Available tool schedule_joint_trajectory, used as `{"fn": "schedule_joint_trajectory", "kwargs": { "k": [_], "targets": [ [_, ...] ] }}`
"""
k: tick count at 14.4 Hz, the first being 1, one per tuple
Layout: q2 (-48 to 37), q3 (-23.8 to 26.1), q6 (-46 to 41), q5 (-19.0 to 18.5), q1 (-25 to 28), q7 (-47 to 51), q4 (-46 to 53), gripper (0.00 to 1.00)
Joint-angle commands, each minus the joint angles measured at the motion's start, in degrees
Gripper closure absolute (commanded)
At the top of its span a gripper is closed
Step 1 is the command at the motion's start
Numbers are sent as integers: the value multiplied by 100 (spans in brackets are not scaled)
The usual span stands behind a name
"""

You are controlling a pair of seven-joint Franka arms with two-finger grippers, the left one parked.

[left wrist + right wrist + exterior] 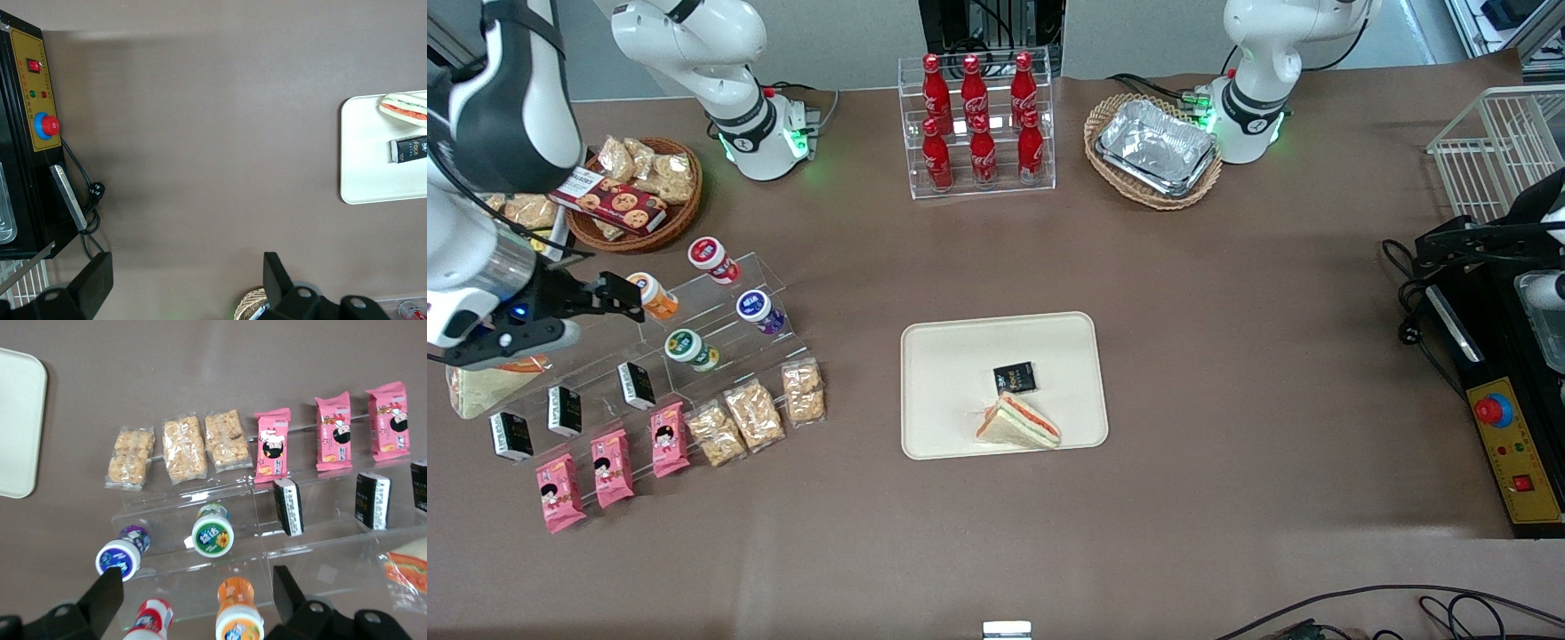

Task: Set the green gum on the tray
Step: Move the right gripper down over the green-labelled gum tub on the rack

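The green gum needs to go on the tray, so next I need to grab the jar by its green-and-white lid (683, 343).
The green gum (690, 348) is a small jar with a green and white lid, lying on a lower step of a clear acrylic stand (720, 311). It also shows in the right wrist view (213, 533). The cream tray (1003, 384) lies mid-table and holds a sandwich (1020, 422) and a black packet (1015, 378); its corner shows in the right wrist view (19, 420). My gripper (618, 296) hovers open and empty above the stand, near the orange-lidded jar (653, 295). In the right wrist view the gripper (197, 587) is open above the jars.
Red-lidded (713, 259) and purple-lidded (759, 311) jars share the stand with black boxes (637, 385). Pink packets (612, 466) and nut bars (754, 412) lie nearer the front camera. A snack basket (633, 194), cola bottle rack (978, 124) and foil-tray basket (1154, 149) stand farther away.
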Motion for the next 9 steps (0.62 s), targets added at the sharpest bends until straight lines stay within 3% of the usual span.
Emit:
{"fn": "schedule_joint_trajectory", "kwargs": {
  "k": [1,9],
  "targets": [
    [-140,-24,808,-95,-39,-478,-775,0],
    [-140,-42,2654,-77,-136,-1086,-2244,0]
  ]
}}
